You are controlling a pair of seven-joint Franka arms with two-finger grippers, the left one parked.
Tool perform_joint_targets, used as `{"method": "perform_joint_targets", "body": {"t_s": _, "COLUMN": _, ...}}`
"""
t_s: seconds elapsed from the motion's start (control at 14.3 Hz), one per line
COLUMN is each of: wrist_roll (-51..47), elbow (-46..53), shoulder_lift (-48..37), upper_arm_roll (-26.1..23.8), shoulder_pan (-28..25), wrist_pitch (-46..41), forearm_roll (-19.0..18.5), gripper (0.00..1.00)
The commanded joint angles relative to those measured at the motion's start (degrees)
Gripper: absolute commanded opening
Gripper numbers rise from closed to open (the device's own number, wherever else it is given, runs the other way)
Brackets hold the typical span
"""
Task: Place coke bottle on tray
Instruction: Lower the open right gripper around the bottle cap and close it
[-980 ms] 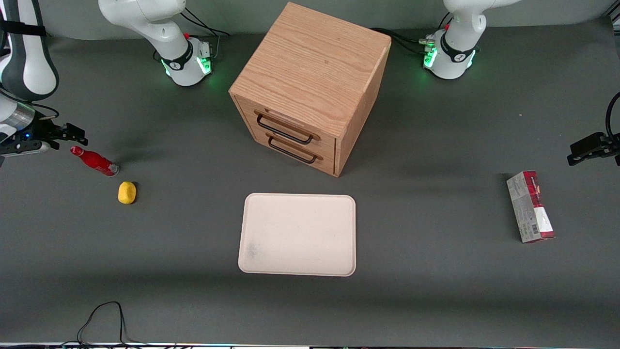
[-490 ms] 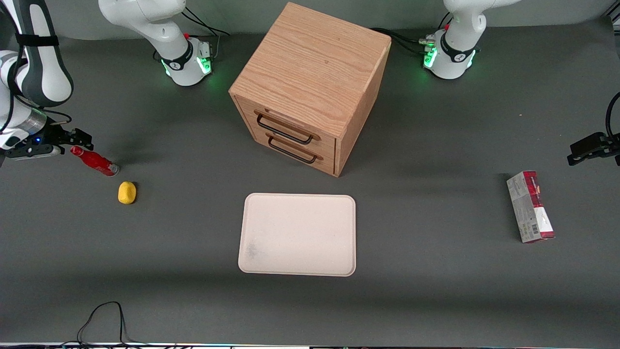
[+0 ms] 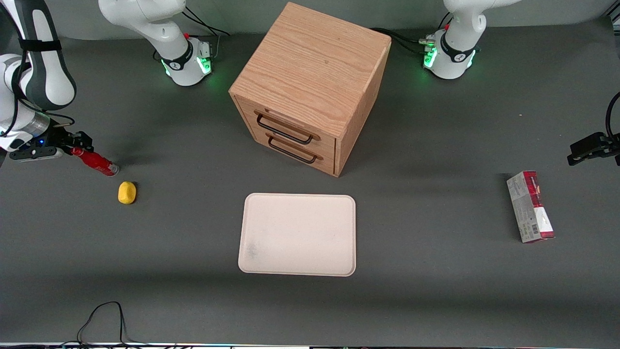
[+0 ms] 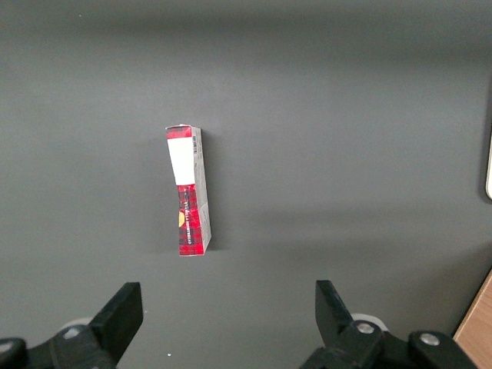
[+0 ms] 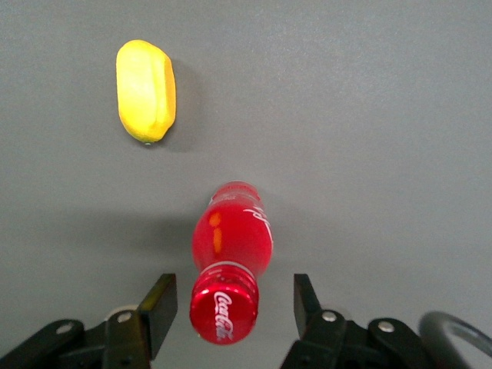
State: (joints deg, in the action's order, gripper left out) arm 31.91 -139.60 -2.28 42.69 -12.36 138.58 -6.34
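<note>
The robot's right gripper should next pick up the bottle by its capped neck (image 3: 77, 151), to set the coke bottle on the tray (image 3: 298, 234).
The coke bottle (image 3: 95, 162) is a small red bottle with a red cap. It lies on the dark table toward the working arm's end. My right gripper (image 3: 80, 144) is open at its cap end. In the right wrist view the cap and neck of the bottle (image 5: 231, 261) sit between my two fingers (image 5: 160, 307), with a gap on each side, and the gripper (image 5: 233, 301) does not touch it. The cream-white tray (image 3: 298, 234) lies flat in the middle of the table, nearer to the front camera than the wooden cabinet, and holds nothing.
A yellow lemon-like lump (image 3: 127, 192) lies beside the bottle, nearer to the front camera; it also shows in the right wrist view (image 5: 145, 91). A wooden drawer cabinet (image 3: 310, 87) stands mid-table. A red-and-grey carton (image 3: 530, 207) lies toward the parked arm's end.
My right gripper has moved in toward the bottle and lower, so its fingers now flank the cap. The bottle has not moved.
</note>
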Motion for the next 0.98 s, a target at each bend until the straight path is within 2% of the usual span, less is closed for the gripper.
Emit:
{"method": "perform_joint_targets", "body": {"t_s": 0.0, "wrist_roll": 2.28, "elbow": 0.11, "shoulder_lift": 0.0, "upper_arm_roll": 0.64, "shoulder_pan": -0.65, "wrist_pitch": 0.9, "forearm_roll": 1.51, "gripper": 0.2}}
{"method": "perform_joint_targets", "body": {"t_s": 0.14, "wrist_roll": 2.37, "elbow": 0.29, "shoulder_lift": -0.17, "upper_arm_roll": 0.47, "shoulder_pan": -0.65, "wrist_pitch": 0.81, "forearm_roll": 1.51, "gripper": 0.02}}
{"method": "perform_joint_targets", "body": {"t_s": 0.42, "wrist_roll": 0.97, "elbow": 1.51, "shoulder_lift": -1.4, "upper_arm_roll": -1.89, "shoulder_pan": -0.91, "wrist_pitch": -0.32, "forearm_roll": 1.51, "gripper": 0.0}}
{"method": "perform_joint_targets", "body": {"t_s": 0.7, "wrist_roll": -3.07, "elbow": 13.17, "shoulder_lift": -1.58, "upper_arm_roll": -7.25, "shoulder_pan": -0.91, "wrist_pitch": -17.33, "forearm_roll": 1.59, "gripper": 0.0}}
{"method": "perform_joint_targets", "body": {"t_s": 0.91, "wrist_roll": -7.37, "elbow": 26.44, "shoulder_lift": -0.44, "upper_arm_roll": -14.27, "shoulder_pan": -0.83, "wrist_pitch": -30.7, "forearm_roll": 1.59, "gripper": 0.0}}
